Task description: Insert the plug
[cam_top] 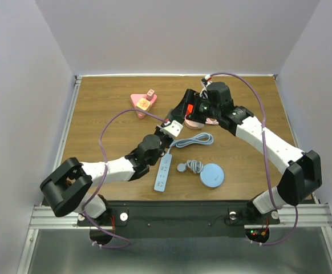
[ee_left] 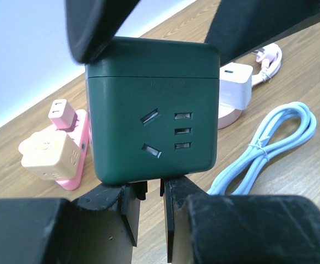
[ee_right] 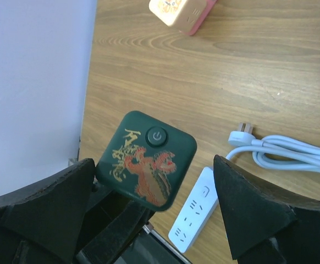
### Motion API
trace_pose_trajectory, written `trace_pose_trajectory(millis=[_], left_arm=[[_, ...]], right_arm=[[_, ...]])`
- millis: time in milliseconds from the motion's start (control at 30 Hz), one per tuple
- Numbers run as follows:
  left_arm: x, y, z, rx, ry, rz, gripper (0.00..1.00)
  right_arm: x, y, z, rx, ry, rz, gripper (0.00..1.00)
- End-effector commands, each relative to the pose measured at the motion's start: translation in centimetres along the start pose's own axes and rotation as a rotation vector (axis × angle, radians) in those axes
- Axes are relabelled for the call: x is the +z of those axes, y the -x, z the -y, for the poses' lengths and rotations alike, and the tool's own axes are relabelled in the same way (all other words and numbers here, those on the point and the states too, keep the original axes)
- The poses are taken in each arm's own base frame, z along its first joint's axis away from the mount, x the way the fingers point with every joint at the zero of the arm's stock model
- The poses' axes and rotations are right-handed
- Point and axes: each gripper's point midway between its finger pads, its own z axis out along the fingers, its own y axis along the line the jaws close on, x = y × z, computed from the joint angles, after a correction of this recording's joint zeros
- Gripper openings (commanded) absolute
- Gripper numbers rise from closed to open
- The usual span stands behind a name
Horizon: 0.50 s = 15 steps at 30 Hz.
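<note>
Next, my right gripper grabs the dark green socket cube (cam_top: pixel 177 115) (ee_right: pixel 147 160) across opposite sides, leaving the cube's bottom clear to insert the plug.
A dark green socket cube (ee_left: pixel 152 107) sits at the tips of my left gripper (ee_left: pixel 152 190), whose fingers are closed to a narrow gap on the cube's underside, holding it above the table. A socket face points at the left wrist camera. In the right wrist view its top (ee_right: pixel 146 159) shows a red and gold picture and a power button. My right gripper (ee_right: pixel 154 164) is open, its fingers (ee_left: pixel 94 27) on either side of the cube without touching. Both grippers (cam_top: pixel 169 128) (cam_top: pixel 184 111) meet mid-table.
A white power strip (cam_top: pixel 164 173) lies near the front. A light blue cable (cam_top: pixel 193 140) has a white plug (ee_right: pixel 240 135). A pink socket block (cam_top: pixel 142 103) carries adaptors. A round blue-grey disc (cam_top: pixel 212 175) has a grey cord. A white charger (ee_left: pixel 234 88) rests on a pink base.
</note>
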Motion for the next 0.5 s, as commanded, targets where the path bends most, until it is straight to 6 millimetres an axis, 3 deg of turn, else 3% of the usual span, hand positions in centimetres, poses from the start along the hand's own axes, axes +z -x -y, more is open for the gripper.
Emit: trace_pose_trajectory(millis=[0, 467], left_arm=[[0.1, 4.9, -1.1, 0.001, 0.07, 0.136, 0.0], [0.2, 5.4, -0.7, 0.105, 0.127, 0.122, 0.0]], right_arm=[[-0.3, 0.4, -1.7, -0.013, 0.047, -0.02, 0.93], [-0.1, -2.9, -0.9, -0.002, 0.058, -0.162, 0.89]])
